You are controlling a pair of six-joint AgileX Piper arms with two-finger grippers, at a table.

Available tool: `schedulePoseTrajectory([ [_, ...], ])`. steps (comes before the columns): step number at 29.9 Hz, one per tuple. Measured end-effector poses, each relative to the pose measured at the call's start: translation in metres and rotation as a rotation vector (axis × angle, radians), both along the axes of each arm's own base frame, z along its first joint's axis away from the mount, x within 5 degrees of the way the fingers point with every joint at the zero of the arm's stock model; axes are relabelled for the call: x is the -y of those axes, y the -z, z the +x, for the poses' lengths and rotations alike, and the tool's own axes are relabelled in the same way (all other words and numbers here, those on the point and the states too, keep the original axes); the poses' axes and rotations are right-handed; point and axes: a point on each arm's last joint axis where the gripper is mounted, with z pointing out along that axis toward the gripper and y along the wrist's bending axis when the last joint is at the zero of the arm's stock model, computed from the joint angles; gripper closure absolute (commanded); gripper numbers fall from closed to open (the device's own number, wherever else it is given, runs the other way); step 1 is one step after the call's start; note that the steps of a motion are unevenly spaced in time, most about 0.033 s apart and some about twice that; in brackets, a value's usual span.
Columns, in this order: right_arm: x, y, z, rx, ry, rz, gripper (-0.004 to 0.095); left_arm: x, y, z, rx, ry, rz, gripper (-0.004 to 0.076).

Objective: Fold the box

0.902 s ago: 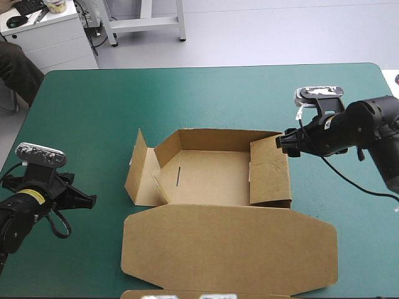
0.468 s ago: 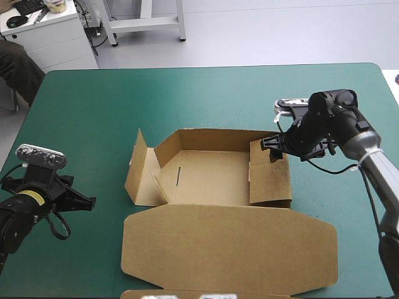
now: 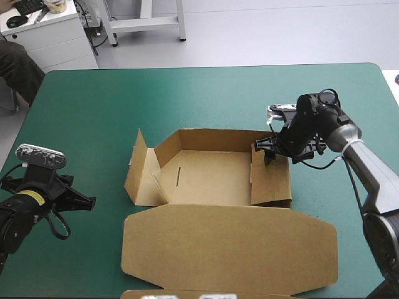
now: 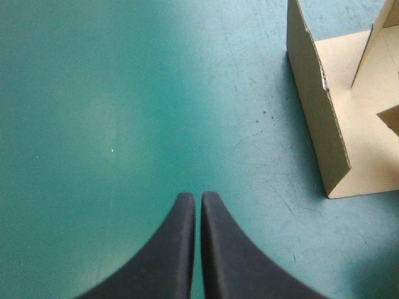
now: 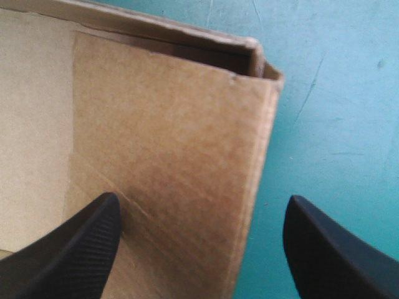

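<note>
The box (image 3: 212,177) needs to stay steady while its splayed flaps get folded, so my right gripper will next grab it by its raised side (image 3: 288,181).
The brown box (image 3: 212,177) lies mid-table with its back and right walls raised, its left flaps (image 3: 138,169) splayed outward and its lid (image 3: 230,246) flat toward the near edge. My right gripper (image 3: 269,152) is open at the far end of the right wall (image 5: 174,143). It straddles that wall, with one finger (image 5: 81,243) inside the box and the other (image 5: 330,249) over the teal-green cover outside. My left gripper (image 3: 90,200) rests shut near the table's left side. In the left wrist view it (image 4: 193,198) points at bare cover, with the box's left flap (image 4: 315,106) ahead and to one side.
A strip of more brown board (image 3: 181,294) shows at the table's near edge below the lid. Teal-green cover (image 3: 187,99) stretches beyond the box to the far edge, and also left of it around my left gripper.
My right gripper has swung left and slightly nearer, from outside the box's right wall to straddling its far end. The left arm and the box have not moved.
</note>
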Motion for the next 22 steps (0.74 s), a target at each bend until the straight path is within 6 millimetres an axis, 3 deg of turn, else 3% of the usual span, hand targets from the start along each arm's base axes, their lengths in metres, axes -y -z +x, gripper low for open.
schedulePoseTrajectory([
  [6, -0.002, 0.011, 0.006, -0.025, 0.002, -0.003, 0.0376, 0.000, 0.000, 0.000, 0.000, 0.000, 0.000, 0.0711],
  [9, -0.004, 0.016, 0.008, -0.037, 0.005, 0.009, 0.0470, 0.000, 0.000, 0.000, 0.000, 0.000, 0.000, 0.0711],
  [17, -0.005, 0.027, 0.012, -0.066, 0.007, 0.005, 0.0919, 0.000, 0.000, 0.000, 0.005, 0.000, -0.001, 0.0711],
  [22, -0.004, 0.027, 0.013, -0.064, 0.001, -0.006, 0.0928, 0.000, 0.000, 0.000, 0.006, 0.000, -0.001, 0.0711],
])
